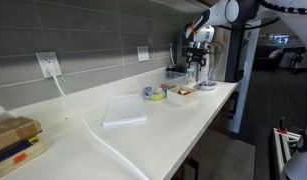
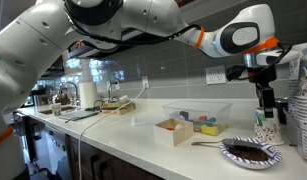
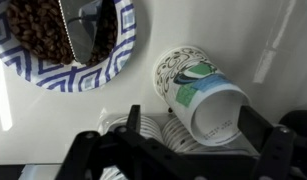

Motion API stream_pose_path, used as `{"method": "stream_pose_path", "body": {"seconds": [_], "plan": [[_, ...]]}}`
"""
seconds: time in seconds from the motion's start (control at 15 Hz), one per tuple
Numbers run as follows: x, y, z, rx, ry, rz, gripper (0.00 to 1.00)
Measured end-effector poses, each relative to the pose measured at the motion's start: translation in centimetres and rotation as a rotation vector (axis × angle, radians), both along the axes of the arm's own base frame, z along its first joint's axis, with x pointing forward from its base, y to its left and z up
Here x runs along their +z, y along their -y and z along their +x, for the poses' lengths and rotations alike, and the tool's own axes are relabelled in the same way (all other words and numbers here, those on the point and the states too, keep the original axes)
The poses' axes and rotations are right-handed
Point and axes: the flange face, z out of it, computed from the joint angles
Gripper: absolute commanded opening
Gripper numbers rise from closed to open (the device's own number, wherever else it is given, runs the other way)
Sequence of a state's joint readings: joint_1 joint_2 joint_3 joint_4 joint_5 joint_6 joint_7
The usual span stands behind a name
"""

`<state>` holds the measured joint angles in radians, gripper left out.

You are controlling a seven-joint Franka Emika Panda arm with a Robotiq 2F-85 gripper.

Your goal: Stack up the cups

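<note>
The white printed cup should be grabbed next by my gripper from above, by one side at the rim with one finger inside the opening, so the cup's far end stays free to stack.
A white cup with greenish print stands between my gripper's fingers, its round end facing the wrist camera. The fingers stand wide apart. The right finger is at the cup's edge and the left finger is clear of it, so the gripper is open. Tops of nested white cup stacks show just below the cup. In an exterior view the gripper points down over the printed cup, beside tall cup stacks at the right edge. In an exterior view the gripper is at the counter's far end.
A blue-patterned paper plate with dark beans and a cake server lies close by; it also shows in an exterior view. A translucent tray, a small box and a flat lid sit on the white counter.
</note>
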<state>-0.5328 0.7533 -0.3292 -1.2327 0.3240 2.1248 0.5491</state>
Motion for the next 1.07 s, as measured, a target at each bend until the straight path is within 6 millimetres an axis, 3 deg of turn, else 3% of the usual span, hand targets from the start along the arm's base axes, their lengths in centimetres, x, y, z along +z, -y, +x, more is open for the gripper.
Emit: {"method": "stream_pose_path", "body": {"seconds": [0.07,0.13,0.33,0.53,0.87,1.0,1.07], "plan": [[-0.3,0.0,0.2,-0.006,-0.005,-0.003,0.95],[-0.5,0.1,0.3,-0.011,-0.010,-0.006,0.75],[-1.2,0.2,0.8,-0.017,-0.023,-0.017,0.64],[-0.5,0.2,1.3,-0.019,-0.012,-0.029,0.38],[0.3,0.4,1.4,-0.025,-0.002,-0.042,0.05],[0.6,0.6,1.3,-0.027,0.000,-0.047,0.01],[0.7,0.7,1.3,-0.027,0.001,-0.049,0.03]]}}
